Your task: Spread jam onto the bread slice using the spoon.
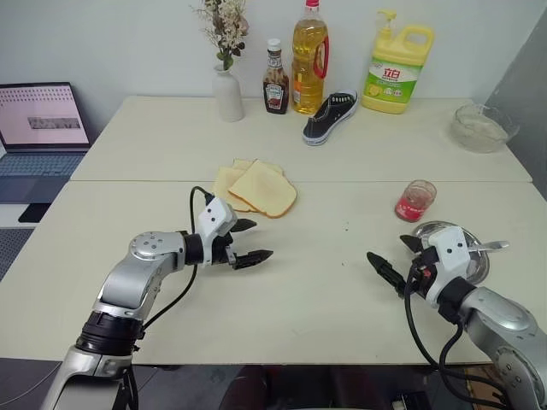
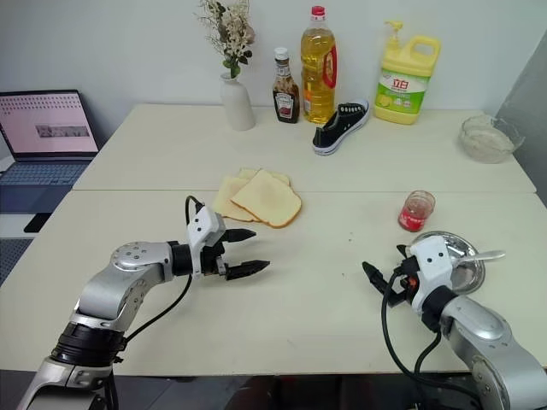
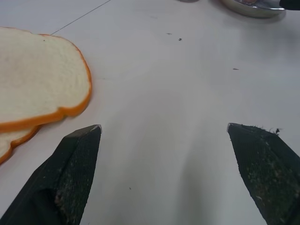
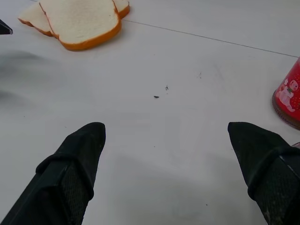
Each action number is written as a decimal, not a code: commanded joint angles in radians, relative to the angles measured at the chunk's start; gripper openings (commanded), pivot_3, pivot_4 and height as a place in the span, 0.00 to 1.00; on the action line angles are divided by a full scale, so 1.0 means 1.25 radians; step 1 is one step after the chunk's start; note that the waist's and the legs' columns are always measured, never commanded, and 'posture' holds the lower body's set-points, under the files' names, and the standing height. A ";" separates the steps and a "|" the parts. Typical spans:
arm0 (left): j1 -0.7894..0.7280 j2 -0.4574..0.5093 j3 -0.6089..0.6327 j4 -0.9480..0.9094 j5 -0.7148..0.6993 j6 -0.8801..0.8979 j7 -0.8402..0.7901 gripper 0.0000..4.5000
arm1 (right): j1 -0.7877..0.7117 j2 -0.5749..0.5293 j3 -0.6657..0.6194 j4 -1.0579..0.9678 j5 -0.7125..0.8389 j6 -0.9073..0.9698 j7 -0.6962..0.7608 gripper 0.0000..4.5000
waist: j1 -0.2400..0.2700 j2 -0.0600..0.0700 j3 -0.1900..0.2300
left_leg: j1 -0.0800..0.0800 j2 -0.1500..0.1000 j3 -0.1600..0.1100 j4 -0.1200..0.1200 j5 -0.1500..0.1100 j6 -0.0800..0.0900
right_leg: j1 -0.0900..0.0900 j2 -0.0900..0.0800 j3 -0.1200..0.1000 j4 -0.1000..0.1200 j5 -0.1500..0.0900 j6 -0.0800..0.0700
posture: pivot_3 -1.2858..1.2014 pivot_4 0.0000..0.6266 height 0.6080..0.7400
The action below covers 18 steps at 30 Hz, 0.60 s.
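Note:
The spoon lies across the steel dish, and only its handle end (image 1: 496, 246) is past the dish's rim, so the robot should grab that handle end next with its right gripper.
The bread slice (image 1: 263, 190) lies on top of two other slices (image 1: 227, 184) at the table's middle. Red jam fills a small glass cup (image 1: 415, 201) on the right. Just in front of the cup stands a round steel dish (image 1: 444, 232), and the spoon (image 1: 490, 247) rests across it with its handle pointing right. My left gripper (image 1: 259, 240) hovers open a little in front of the bread, nothing between its fingers. My right gripper (image 1: 385, 248) is open too, just left of the dish and empty. In the right wrist view the jam cup (image 4: 288, 101) sits off to one side of the fingers.
Along the far edge stand a white vase with flowers (image 1: 227, 90), a dark sauce bottle (image 1: 274, 81), an oil bottle (image 1: 309, 60), a yellow detergent jug (image 1: 395, 68) and a black shoe (image 1: 332, 117). A glass bowl (image 1: 483, 128) sits far right. A laptop (image 1: 38, 128) is off the table's left.

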 commanded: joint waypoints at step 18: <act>-0.359 -0.164 0.151 0.593 0.072 -0.181 0.263 1.00 | -0.197 -0.025 0.137 -0.029 0.045 -0.010 0.092 0.99 | 0.000 -0.002 -0.001 | -0.001 -0.001 0.000 0.001 0.001 -0.002 | 0.000 0.000 -0.001 -0.001 0.001 0.001 | 0.52 0.24 1.00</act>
